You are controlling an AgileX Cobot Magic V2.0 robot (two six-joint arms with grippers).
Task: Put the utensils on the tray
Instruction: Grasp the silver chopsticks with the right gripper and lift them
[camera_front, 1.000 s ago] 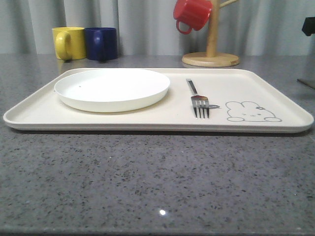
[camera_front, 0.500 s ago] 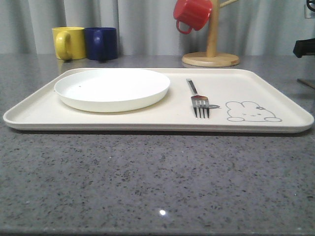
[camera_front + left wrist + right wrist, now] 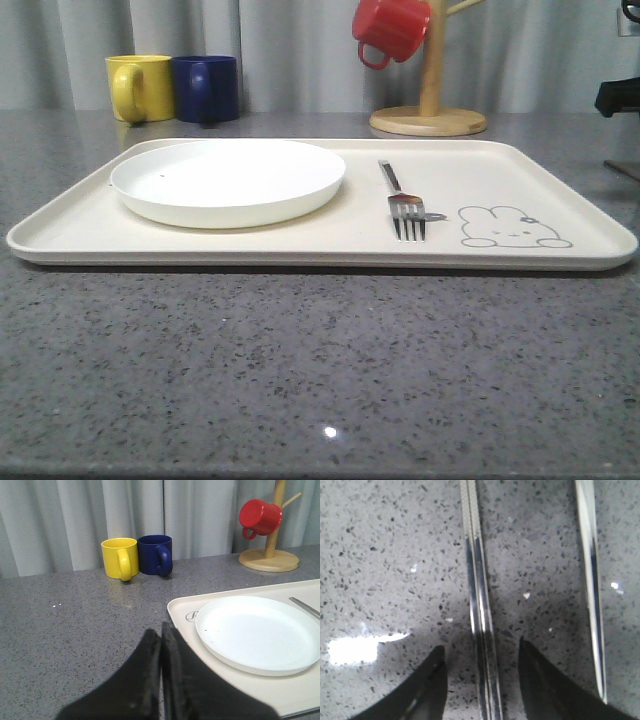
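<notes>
My right fingers, low beside the chopsticks, can close now.
A silver fork [image 3: 405,203] lies on the cream tray [image 3: 560,190], to the right of a round white plate [image 3: 228,180] and beside the bunny drawing [image 3: 512,228]. In the right wrist view the pair of chopsticks [image 3: 476,575] lies flat on the speckled counter. My right gripper [image 3: 480,652] is open low over it, one finger on each side and not touching it. Another slim silver utensil [image 3: 591,580] lies beside the chopsticks. My left gripper [image 3: 161,630] is shut on nothing, over the counter at the tray's [image 3: 181,614] left end, near the plate [image 3: 257,632].
Yellow [image 3: 138,87] and blue [image 3: 207,88] mugs stand behind the tray at the back left. A wooden mug stand [image 3: 430,110] with a red mug [image 3: 390,28] is at the back right. A dark part of my right arm [image 3: 617,97] shows at the far right edge.
The dark part of my right arm at the far right edge has dropped lower. The tray, plate and fork have not moved.
</notes>
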